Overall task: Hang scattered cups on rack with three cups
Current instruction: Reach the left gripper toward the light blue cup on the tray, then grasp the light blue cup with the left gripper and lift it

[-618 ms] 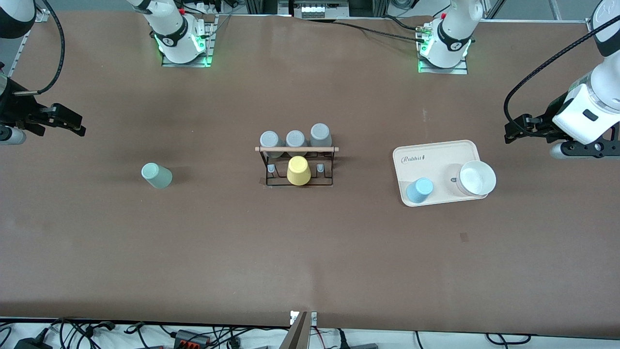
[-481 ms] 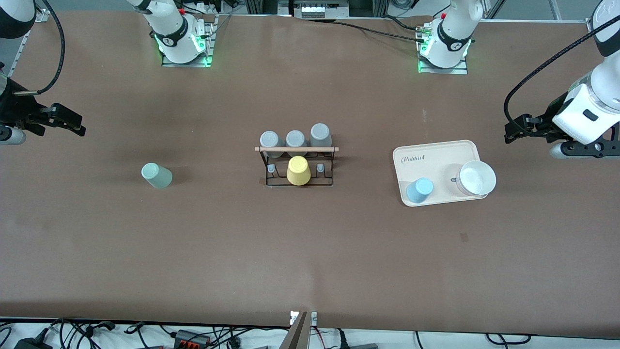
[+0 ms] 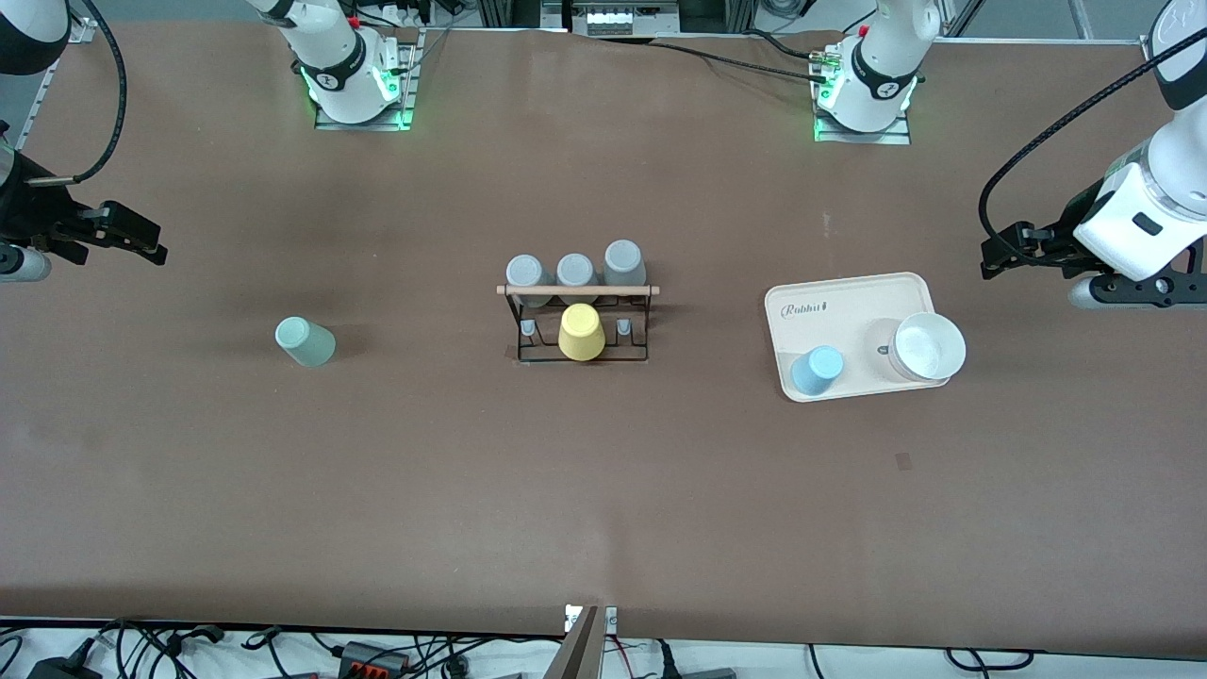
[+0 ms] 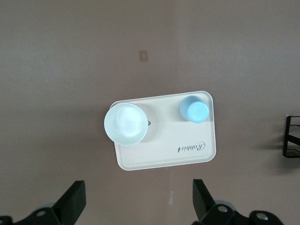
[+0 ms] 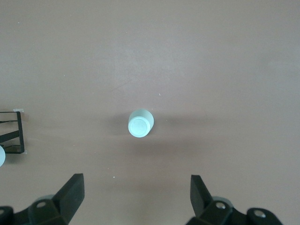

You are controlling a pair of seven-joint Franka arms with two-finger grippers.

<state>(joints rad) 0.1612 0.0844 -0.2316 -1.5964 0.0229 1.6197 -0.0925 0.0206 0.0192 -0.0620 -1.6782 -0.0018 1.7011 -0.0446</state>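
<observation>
Next, my left gripper takes hold of the light blue cup by its closed bottom end to hang it on the rack.
The mint green cup [image 3: 305, 341] [image 5: 140, 123] stands alone on the table toward the right arm's end. The light blue cup [image 3: 816, 370] [image 4: 194, 109] sits on a cream tray [image 3: 849, 302] toward the left arm's end. The black wire rack [image 3: 578, 290] with its wooden rod stands mid-table, and an edge of the rack [image 4: 293, 143] [image 5: 11, 136] shows in both wrist views. My right gripper [image 3: 137, 238] [image 5: 137, 187] hangs open and empty over bare table beside the mint cup. My left gripper [image 3: 1001, 253] [image 4: 138, 194] hangs open and empty over bare table beside the tray.
A yellow cup [image 3: 581, 332] hangs on the rack's side nearer the front camera. Three grey cups [image 3: 575, 271] sit on the rack's other side. A white bowl [image 3: 929, 346] [image 4: 125, 124] rests on the tray's corner.
The left arm has shifted very slightly. Nothing else has moved.
</observation>
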